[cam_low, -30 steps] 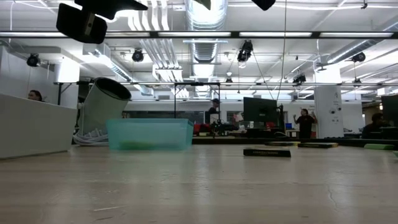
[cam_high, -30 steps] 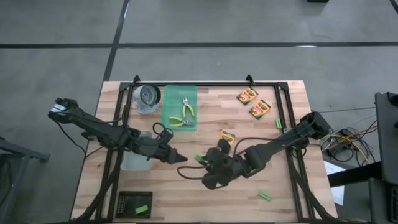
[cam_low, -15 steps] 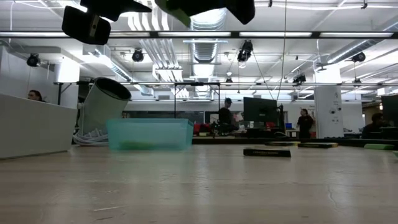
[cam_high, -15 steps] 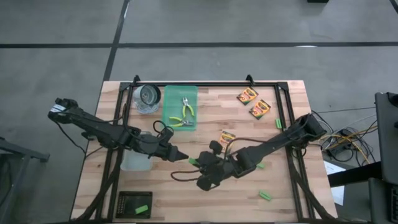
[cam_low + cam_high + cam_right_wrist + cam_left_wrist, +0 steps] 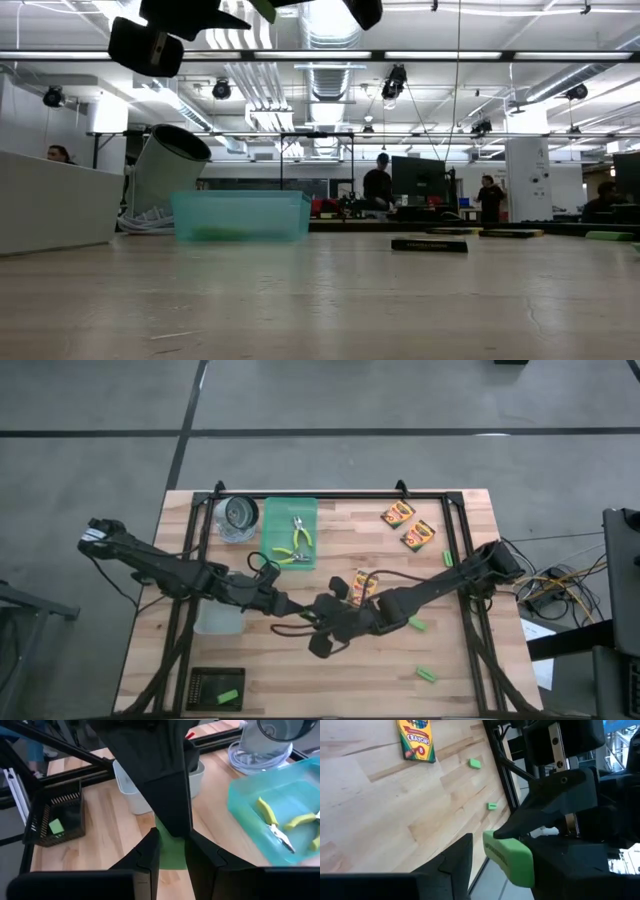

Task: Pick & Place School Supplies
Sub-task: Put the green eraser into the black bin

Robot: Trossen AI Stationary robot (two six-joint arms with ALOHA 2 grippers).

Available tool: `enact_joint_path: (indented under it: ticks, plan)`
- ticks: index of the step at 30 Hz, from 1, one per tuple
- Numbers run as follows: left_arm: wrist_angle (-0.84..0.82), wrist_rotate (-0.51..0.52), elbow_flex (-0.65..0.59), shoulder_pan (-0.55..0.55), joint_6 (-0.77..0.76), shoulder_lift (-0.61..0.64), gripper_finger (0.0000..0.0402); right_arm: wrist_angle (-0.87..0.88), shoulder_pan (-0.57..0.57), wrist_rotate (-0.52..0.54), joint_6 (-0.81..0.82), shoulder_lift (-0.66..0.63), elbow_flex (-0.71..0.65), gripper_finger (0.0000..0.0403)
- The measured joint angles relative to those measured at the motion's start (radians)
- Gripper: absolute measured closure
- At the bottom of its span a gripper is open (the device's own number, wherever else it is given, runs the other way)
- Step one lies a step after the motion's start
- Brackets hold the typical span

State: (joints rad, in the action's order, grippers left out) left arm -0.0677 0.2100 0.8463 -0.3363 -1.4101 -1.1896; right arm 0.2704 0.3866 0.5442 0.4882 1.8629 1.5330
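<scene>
I should sort the green block into the black basket, my left gripper next grabbing its loose end (image 5: pixel 519 866).
My right gripper (image 5: pixel 318 618) is shut on a small green block (image 5: pixel 510 857) held above the table's middle. My left gripper (image 5: pixel 288 606) faces it, open, with its fingers on either side of the block; whether they touch it I cannot tell. Three crayon boxes (image 5: pixel 398 513) (image 5: pixel 418 535) (image 5: pixel 363 585) lie flat on the wood. Pliers with yellow-green handles (image 5: pixel 297 540) lie in the teal tray (image 5: pixel 270 525). More green blocks (image 5: pixel 449 558) (image 5: pixel 415 624) (image 5: pixel 427 674) lie on the table's right side. My right gripper pinches the green block (image 5: pixel 172 854) between its two fingers, one end (image 5: pixel 492 836) at their tips. The fingers come from the table's right, slanting a little downward. The block is lifted clear of the table, and its free end sticks out toward my left gripper.
A clear bin (image 5: pixel 218 618) stands under my left arm. A black basket (image 5: pixel 215 685) with a green block inside sits at the near left corner. A tipped round container with a coiled cable (image 5: pixel 238 517) lies beside the tray. Black rails frame the table's sides.
My right gripper has carried the green block toward the table's left, up to my left gripper, and has rolled a little on the way. The block now sits between my left gripper's open fingers.
</scene>
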Motion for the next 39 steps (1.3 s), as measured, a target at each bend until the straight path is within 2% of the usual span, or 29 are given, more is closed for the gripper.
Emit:
enact_joint_path:
  ticks: [22, 39]
  plan:
    - [-0.002, -0.008, 0.000, 0.003, 0.001, -0.013, 0.0239, 0.045, 0.001, -0.040, 0.009, 0.000, -0.002, 0.0335]
    - [0.032, -0.009, -0.002, 0.002, 0.026, -0.013, 0.0305, 0.048, -0.022, -0.049, -0.002, 0.000, -0.002, 0.0335]
